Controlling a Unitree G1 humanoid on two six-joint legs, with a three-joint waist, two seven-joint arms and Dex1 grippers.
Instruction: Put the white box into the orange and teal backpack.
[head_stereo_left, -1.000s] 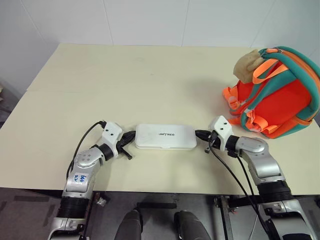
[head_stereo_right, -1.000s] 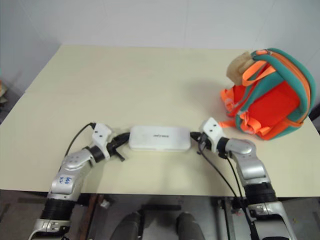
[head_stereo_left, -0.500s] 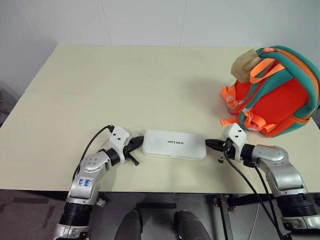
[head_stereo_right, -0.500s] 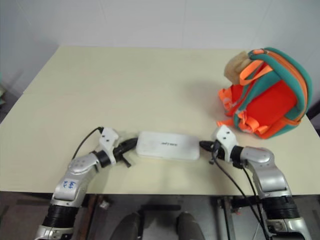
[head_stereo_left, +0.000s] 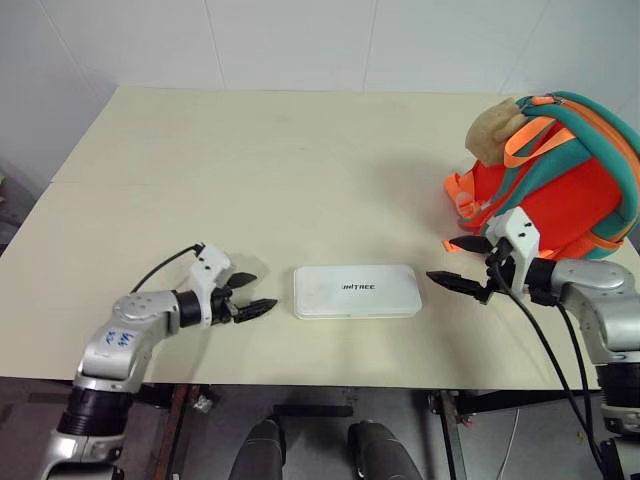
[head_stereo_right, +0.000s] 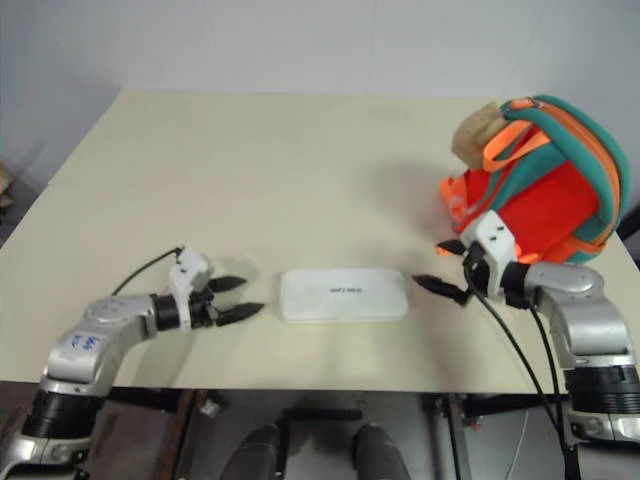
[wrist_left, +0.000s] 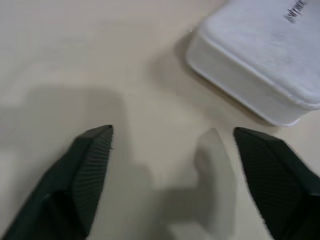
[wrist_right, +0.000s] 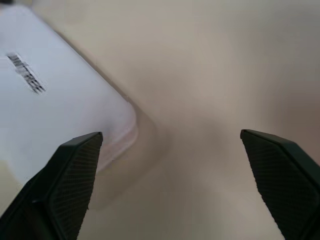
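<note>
The box's broad lid is wider than my open fingers, so my left gripper should next pinch the box across its thin short end (head_stereo_left: 297, 294) (wrist_left: 235, 82).
The white box (head_stereo_left: 356, 291) lies flat on the table near its front edge, lid lettering up. My left gripper (head_stereo_left: 252, 293) is open a short way off the box's left end, touching nothing. My right gripper (head_stereo_left: 443, 259) is open just off the box's right end, raised a little, with nothing between its fingers. In the left wrist view a corner of the box (wrist_left: 260, 55) lies beyond the spread fingertips (wrist_left: 95, 145). In the right wrist view the box (wrist_right: 55, 95) sits off to one side. The orange and teal backpack (head_stereo_left: 560, 190) stands at the right of the table, behind my right gripper.
A tan plush toy (head_stereo_left: 492, 130) hangs at the backpack's top left. Orange straps (head_stereo_left: 462, 205) trail from the backpack toward my right gripper. The cream table (head_stereo_left: 250, 170) stretches bare to the far wall. A black cable (head_stereo_left: 545, 350) runs along the right arm.
Both grippers were shut against the box's ends and now stand open. The left has drawn back to the left, the right has pulled away to the right and risen. The box stays on the table.
</note>
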